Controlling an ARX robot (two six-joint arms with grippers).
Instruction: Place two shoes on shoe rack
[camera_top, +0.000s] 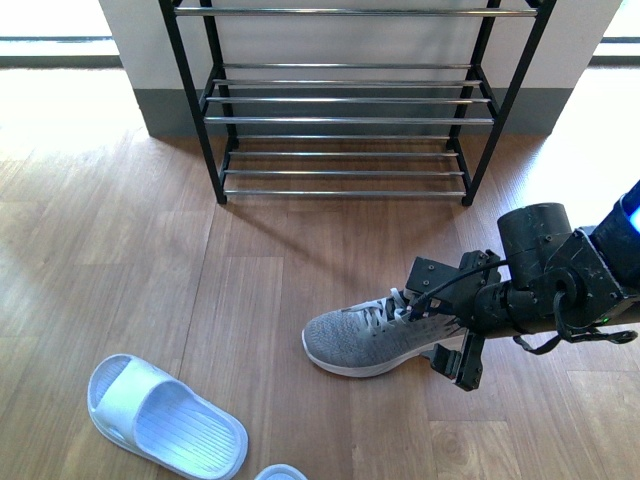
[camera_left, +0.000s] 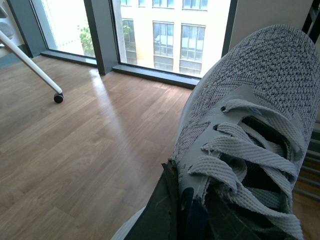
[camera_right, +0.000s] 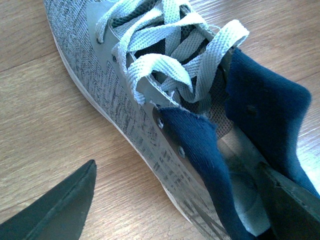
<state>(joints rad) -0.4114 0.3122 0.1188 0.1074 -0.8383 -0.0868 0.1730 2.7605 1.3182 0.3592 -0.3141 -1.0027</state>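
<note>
My right gripper pinches the sneaker by its navy collar (camera_right: 197, 142) next to place it on the shoe rack, since the cloth there is thin beside the broad body.
A grey knit sneaker (camera_top: 370, 340) lies on the wood floor in front of the shoe rack (camera_top: 350, 120), toe pointing left. My right gripper (camera_top: 445, 320) is open at its heel. In the right wrist view this sneaker (camera_right: 110, 90) has its navy collar between the open fingers of the right gripper (camera_right: 175, 210), one outside the sole, one inside the shoe. Only the left wrist view shows a second grey sneaker (camera_left: 250, 100), laces facing the camera; my left gripper (camera_left: 185, 205) is shut on its collar edge. A pale blue slide (camera_top: 165, 415) rests at the front left.
The toe of another slide (camera_top: 280, 472) peeks in at the bottom edge. The rack stands against a pale wall with bright windows either side. The left wrist view shows a white chair leg with a castor (camera_left: 58, 98) and tall windows.
</note>
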